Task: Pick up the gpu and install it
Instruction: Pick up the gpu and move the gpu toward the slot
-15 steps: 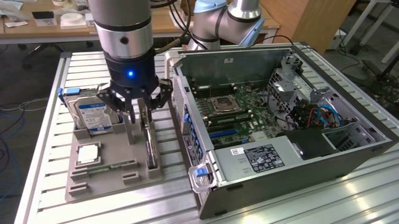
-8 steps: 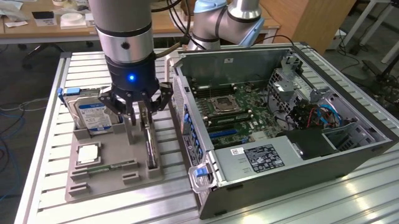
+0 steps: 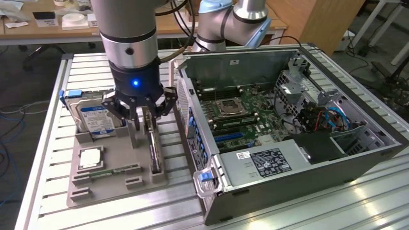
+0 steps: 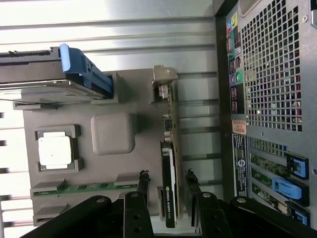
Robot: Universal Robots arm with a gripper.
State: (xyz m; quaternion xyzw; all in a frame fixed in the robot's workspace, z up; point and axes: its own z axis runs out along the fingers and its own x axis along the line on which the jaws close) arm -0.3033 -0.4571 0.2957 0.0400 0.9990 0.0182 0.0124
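Observation:
Next, my gripper takes hold of the GPU by its black-covered end [image 3: 153,139], where both sides of the GPU run flat. The GPU's silver bracket juts out sideways.
The gpu [image 3: 154,149] stands on edge in a slot of the grey holder tray [image 3: 121,186], a thin card with a black face and a silver bracket at its far end. In the wrist view the gpu [image 4: 169,163] runs lengthwise between my fingers. My gripper [image 3: 148,125] hangs straight above the card's near half. The gripper [image 4: 167,176] is open, one black finger on each side of the card, with a small gap showing on both sides. Nothing is held.
The tray also holds a hard drive [image 3: 96,117] with a blue-white label, a CPU [image 3: 91,158] and a memory stick [image 3: 108,171]. The open computer case [image 3: 288,120] stands close beside the tray at the exterior view's right, motherboard exposed. My own arm's base [image 3: 230,24] stands behind it.

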